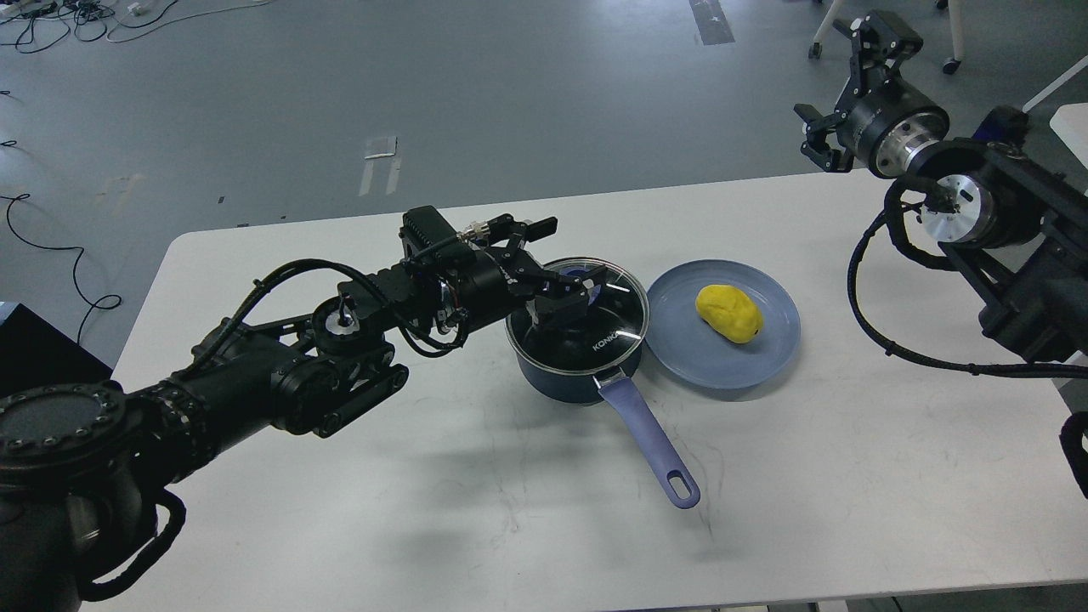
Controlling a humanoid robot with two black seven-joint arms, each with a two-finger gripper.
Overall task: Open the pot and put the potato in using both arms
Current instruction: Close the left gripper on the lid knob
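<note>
My left gripper has to grab the lid next by its narrow blue knob point(578, 274) to open the pot, since the glass disc is as wide as the pot point(568, 378).
A dark blue pot point(568, 378) with a long blue handle point(653, 444) stands mid-table, its glass lid point(612, 330) on it. My left gripper point(568, 253) is low over the far left part of the lid. Its fingers point(537, 227) are spread apart, and the lid knob is mostly hidden behind them. A yellow potato point(728, 313) lies on a blue plate point(705, 364) just right of the pot. My right gripper point(831, 83) is open and empty, high above the table's far right corner, well away from the potato.
The white table point(476, 510) has its front edge near me and its far edge behind the pot. The pot handle points toward the front right. Chair legs and cables lie on the floor beyond the table.
</note>
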